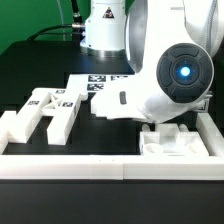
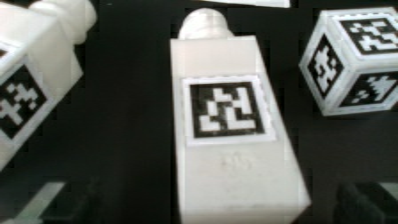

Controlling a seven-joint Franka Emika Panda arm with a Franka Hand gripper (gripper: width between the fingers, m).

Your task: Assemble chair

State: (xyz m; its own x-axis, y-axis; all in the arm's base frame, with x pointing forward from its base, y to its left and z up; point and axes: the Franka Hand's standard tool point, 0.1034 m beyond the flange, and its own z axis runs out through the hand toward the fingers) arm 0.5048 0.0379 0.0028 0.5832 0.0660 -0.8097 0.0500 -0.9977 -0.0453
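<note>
In the wrist view my fingers stand beside the long white piece's near end (image 2: 244, 195), above the black table, so my gripper closes on that end next.
In the wrist view a long white chair piece (image 2: 228, 110) lies lengthwise between my fingers, with a square tag on its top face and a rounded peg at its far end. My gripper (image 2: 210, 200) is open, and a dark fingertip (image 2: 50, 200) shows on each side of the piece's near end with a gap to it. Another tagged white piece (image 2: 36, 80) lies on one side and a tagged blocky piece (image 2: 356, 60) on the other. In the exterior view several white chair pieces (image 1: 48, 108) lie at the left. The arm's body hides my fingers there.
The marker board (image 1: 100, 80) lies behind the pieces. A low white border rail (image 1: 70, 160) runs along the front. A chunky white piece (image 1: 175, 145) sits at the exterior view's lower right, under the arm. The robot's base (image 1: 100, 30) stands at the back.
</note>
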